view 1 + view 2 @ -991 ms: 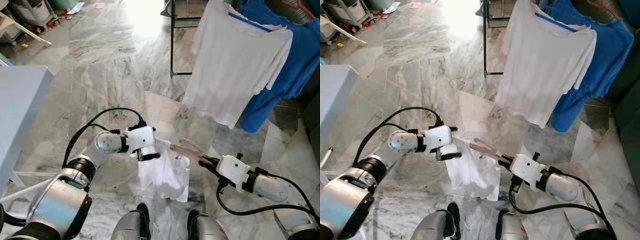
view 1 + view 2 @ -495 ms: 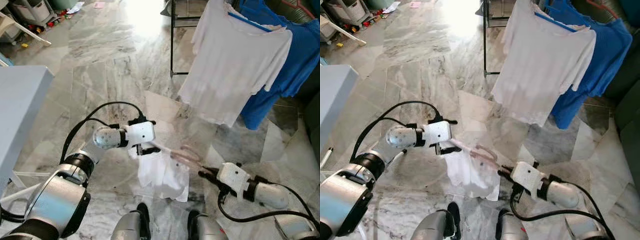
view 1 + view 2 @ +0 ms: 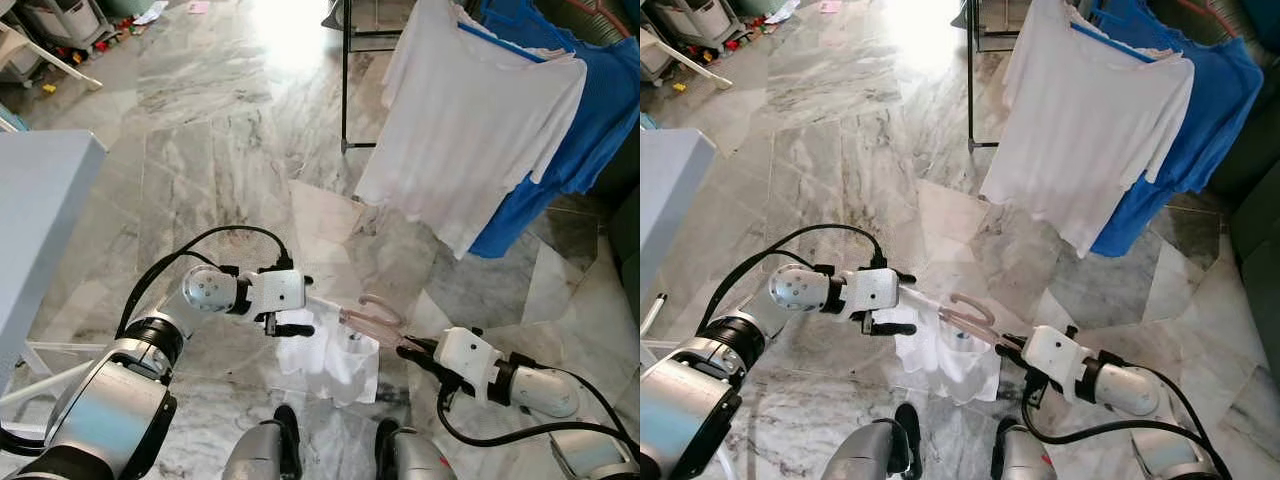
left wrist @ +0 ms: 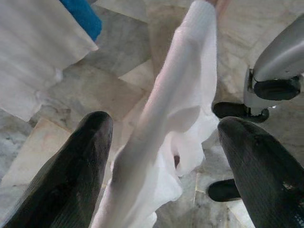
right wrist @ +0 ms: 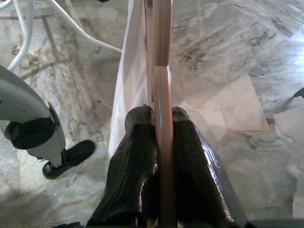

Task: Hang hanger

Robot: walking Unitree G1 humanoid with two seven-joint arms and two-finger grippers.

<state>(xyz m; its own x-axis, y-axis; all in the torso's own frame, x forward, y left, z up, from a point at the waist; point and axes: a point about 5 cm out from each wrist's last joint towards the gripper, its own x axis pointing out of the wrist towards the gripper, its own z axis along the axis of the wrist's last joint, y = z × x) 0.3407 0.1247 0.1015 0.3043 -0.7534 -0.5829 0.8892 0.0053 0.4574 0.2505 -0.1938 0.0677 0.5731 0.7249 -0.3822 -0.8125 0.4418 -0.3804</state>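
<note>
My left gripper should next grab the garment by its shoulder fold (image 3: pixel 322 305), which is held up along the hanger arm, because the garment's lower cloth (image 3: pixel 332 362) hangs loose.
A pink hanger (image 3: pixel 372 318) carrying a small white garment (image 3: pixel 330 358) is held low over the marble floor, just ahead of my feet. My right gripper (image 3: pixel 412 347) is shut on one end of the hanger; the right wrist view has the pink bar (image 5: pixel 161 71) pinched between both black fingers (image 5: pixel 137 156). My left gripper (image 3: pixel 298 306) sits at the hanger's other end. In the left wrist view its fingers (image 4: pixel 71 175) stand wide apart, open, with the cloth-covered hanger arm (image 4: pixel 166 118) running between them untouched.
A drying rack with a black pole (image 3: pixel 344 80) stands ahead on the right, with a white shirt (image 3: pixel 470 130) and a blue shirt (image 3: pixel 605 110) hanging on it. A grey table (image 3: pixel 40 220) is at my left. Boxes and clutter (image 3: pixel 60 30) lie far left.
My left gripper has dropped a little and its fingers have stayed wide open. The hanger's hook now stands up between the two grippers. The hanging white shirt swayed slightly.
</note>
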